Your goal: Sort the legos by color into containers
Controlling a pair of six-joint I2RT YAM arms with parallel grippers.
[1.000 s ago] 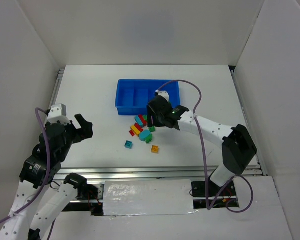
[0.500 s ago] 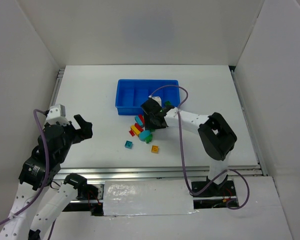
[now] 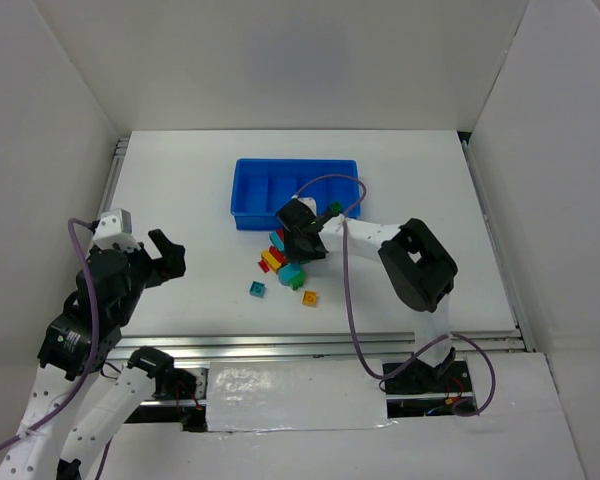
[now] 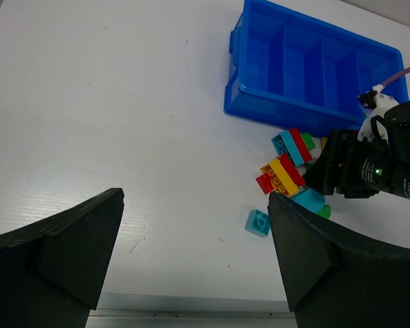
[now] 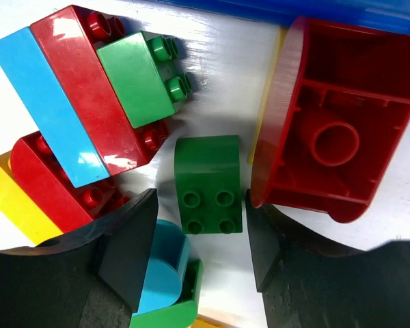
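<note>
The right gripper's fingers are apart with a gap beside the brick, so the green brick would stay on the tabletop if the robot lifted that gripper now.
The legos lie in a pile in front of the blue tray. My right gripper is down on the pile and open. In the right wrist view its fingers stand on either side of a green square brick, with a small gap on the left. A big red piece lies upside down to the right, and a teal round piece sits by the left finger. A teal-blue, red and green cluster lies at the upper left. My left gripper is open and empty, far left of the pile.
A teal square brick and a yellow brick lie apart, nearer than the pile. The left wrist view shows the tray's front wall, the pile and the teal brick. White walls enclose the table.
My right arm has swung left and lowered its gripper onto the pile, over the green square brick. The left arm has barely moved.
</note>
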